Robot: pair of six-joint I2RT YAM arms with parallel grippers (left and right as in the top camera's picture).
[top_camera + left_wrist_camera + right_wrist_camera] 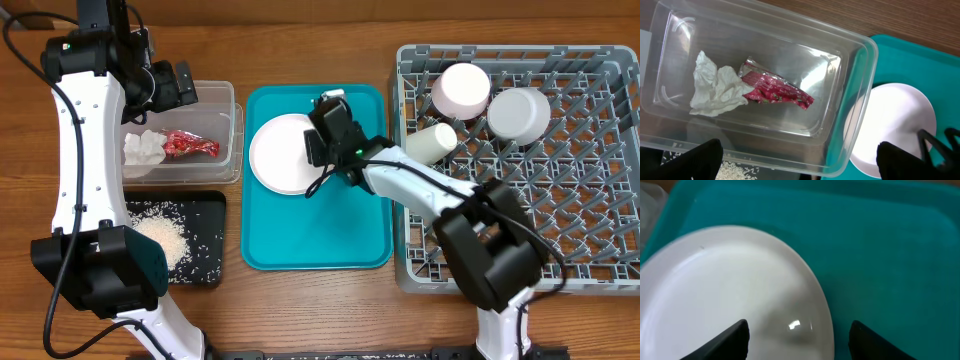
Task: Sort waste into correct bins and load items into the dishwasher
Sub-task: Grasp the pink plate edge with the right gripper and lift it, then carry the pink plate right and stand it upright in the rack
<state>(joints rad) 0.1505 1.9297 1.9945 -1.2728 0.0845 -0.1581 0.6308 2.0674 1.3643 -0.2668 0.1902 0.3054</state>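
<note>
Next, my right gripper grips the round plate by its rack-side edge and leaves the opposite edge free, to load the round plate into the rack (600, 250).
The round plate (280, 155) (730, 290) lies on the teal tray (320, 230). My right gripper (318, 140) (800, 340) hangs low over the plate's right edge. It is open, one finger over the plate and the other over the tray. The clear tub (237, 130) (860, 100) holds the red wrapper (190, 145) (775, 90) and the white napkin (142, 148) (715, 92). My left gripper (185, 85) (800, 165) stands wide open and empty above the tub. Rice grains (165, 235) lie in the black tray (208, 205). Two bowls (460, 88) (518, 112) and the cup (432, 142) sit in the grey rack (600, 250).
The teal tray sits between the two bins on the left and the rack on the right. The tub's right rim nearly touches the tray's left edge. My right arm reaches from the front right across the rack's front left corner.
</note>
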